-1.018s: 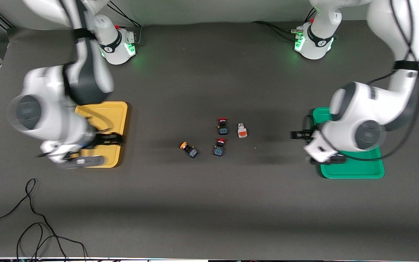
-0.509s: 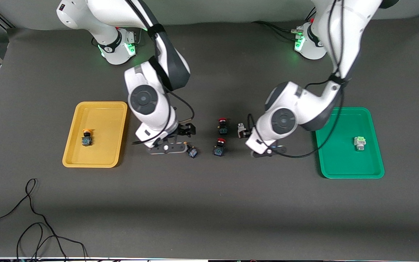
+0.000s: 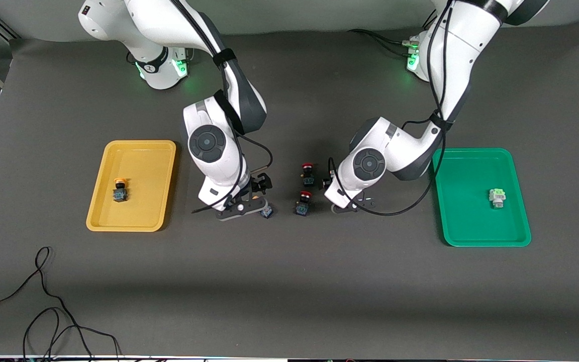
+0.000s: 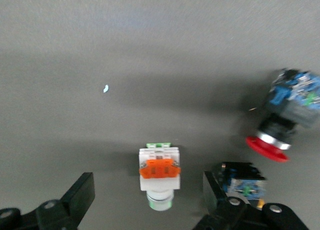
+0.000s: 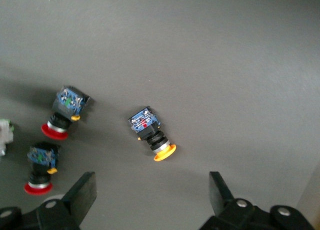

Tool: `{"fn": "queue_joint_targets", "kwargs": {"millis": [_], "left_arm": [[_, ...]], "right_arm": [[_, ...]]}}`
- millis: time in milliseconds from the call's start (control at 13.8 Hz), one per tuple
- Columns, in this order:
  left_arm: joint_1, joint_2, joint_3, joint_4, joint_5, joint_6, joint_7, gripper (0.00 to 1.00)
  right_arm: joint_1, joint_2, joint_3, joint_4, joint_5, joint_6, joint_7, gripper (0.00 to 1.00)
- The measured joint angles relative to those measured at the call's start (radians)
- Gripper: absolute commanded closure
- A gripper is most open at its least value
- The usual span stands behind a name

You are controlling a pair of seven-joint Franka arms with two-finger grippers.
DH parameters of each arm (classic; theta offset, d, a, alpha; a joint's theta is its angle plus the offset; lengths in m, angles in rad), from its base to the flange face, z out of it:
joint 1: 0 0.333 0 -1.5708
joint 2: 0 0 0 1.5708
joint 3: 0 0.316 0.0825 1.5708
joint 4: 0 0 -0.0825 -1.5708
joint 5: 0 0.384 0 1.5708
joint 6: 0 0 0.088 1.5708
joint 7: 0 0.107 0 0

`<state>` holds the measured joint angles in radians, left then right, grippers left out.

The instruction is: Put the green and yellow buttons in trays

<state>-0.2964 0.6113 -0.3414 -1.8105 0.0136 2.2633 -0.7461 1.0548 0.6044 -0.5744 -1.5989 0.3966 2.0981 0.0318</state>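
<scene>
My left gripper moves lower before it closes on the whitish button (image 4: pixel 160 170), since its fingers hang above the button and closing now would miss the button.
A yellow-capped button (image 3: pixel 119 190) lies in the yellow tray (image 3: pixel 138 151). A whitish button with a light-green face (image 3: pixel 496 197) lies in the green tray (image 3: pixel 470 236). A second yellow-capped button (image 5: pixel 151 132) lies on the mat; only its blue base (image 3: pixel 267 211) shows in the front view. My right gripper (image 3: pixel 257 187) hangs open over it, and it lies just outside the fingers (image 5: pixel 82 190). My left gripper (image 4: pixel 149 200) is open around the whitish, orange-faced button (image 4: pixel 159 174), apart from it. In the front view the left hand (image 3: pixel 330 183) hides this button.
Two red-capped black buttons (image 3: pixel 308 173) (image 3: pixel 303 202) lie between the grippers. One of them (image 4: pixel 243 180) sits close against a left finger (image 4: pixel 215 190); the other (image 4: pixel 285 120) lies a little farther off. Black cables (image 3: pixel 43 301) lie at the table's near corner at the right arm's end.
Both grippers have left the trays and come to the middle of the table. One button now lies in each tray. Both grippers now hang over the loose buttons.
</scene>
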Motion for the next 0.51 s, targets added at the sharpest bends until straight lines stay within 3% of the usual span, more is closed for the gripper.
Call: {"fn": "queue_joint_targets", "kwargs": {"millis": [291,509], "left_arm": [[-0.012,0.0,0.001,-0.05,0.009,0.04,0.0,0.03],[-0.013,0.0,0.003,-0.054,0.011,0.048,0.0,0.04]], "right_arm": [[0.011,0.012,0.011,-0.015,0.0,0.07,-0.192,0.0],[0.013,0.069,0.051,-0.066,0.0,0.233,-0.223,0.0]]}}
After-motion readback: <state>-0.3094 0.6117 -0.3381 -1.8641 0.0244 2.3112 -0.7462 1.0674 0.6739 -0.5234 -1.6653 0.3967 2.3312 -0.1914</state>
